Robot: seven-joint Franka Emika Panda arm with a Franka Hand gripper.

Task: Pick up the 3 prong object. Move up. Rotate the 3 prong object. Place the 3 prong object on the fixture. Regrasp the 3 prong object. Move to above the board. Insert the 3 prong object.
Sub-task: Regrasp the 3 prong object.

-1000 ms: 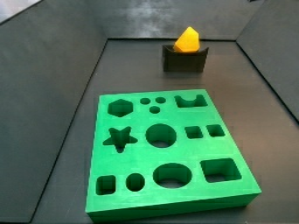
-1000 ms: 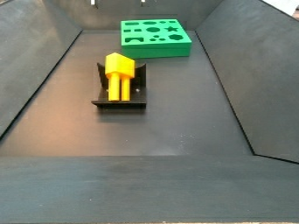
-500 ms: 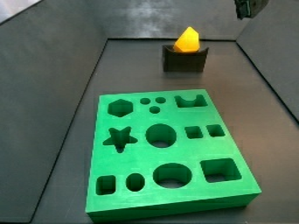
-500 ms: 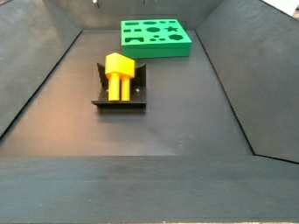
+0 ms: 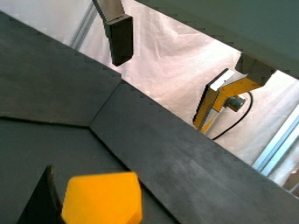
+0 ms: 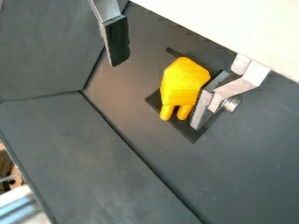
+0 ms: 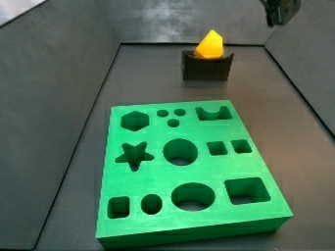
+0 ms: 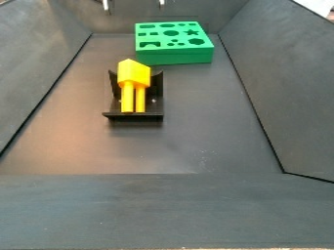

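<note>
The 3 prong object's prongs need to stay free to enter the green board's small round holes, so my gripper should next grab its block body (image 7: 210, 47) (image 5: 103, 200).
The orange-yellow 3 prong object (image 7: 210, 43) rests on the dark fixture (image 7: 207, 67) at the far end of the bin. In a side view it lies along the fixture (image 8: 131, 109) with its prongs (image 8: 133, 101) pointing away from the board. The green board (image 7: 190, 171) lies flat, with nothing in its cut-outs. My gripper (image 6: 163, 70) is open and empty, well above the piece (image 6: 184, 83), one finger (image 6: 115, 39) on each side of it. In a side view the gripper (image 7: 277, 10) shows only at the upper corner. The piece also shows in a wrist view (image 5: 103, 199).
Sloped dark grey walls (image 8: 46, 88) enclose the dark floor (image 8: 170, 151). The board (image 8: 173, 42) lies beyond the fixture in a side view. Metal rails and white sheeting show outside the bin.
My gripper has come into a side view at the upper right corner and edged further in. The piece, fixture and board have not moved.
</note>
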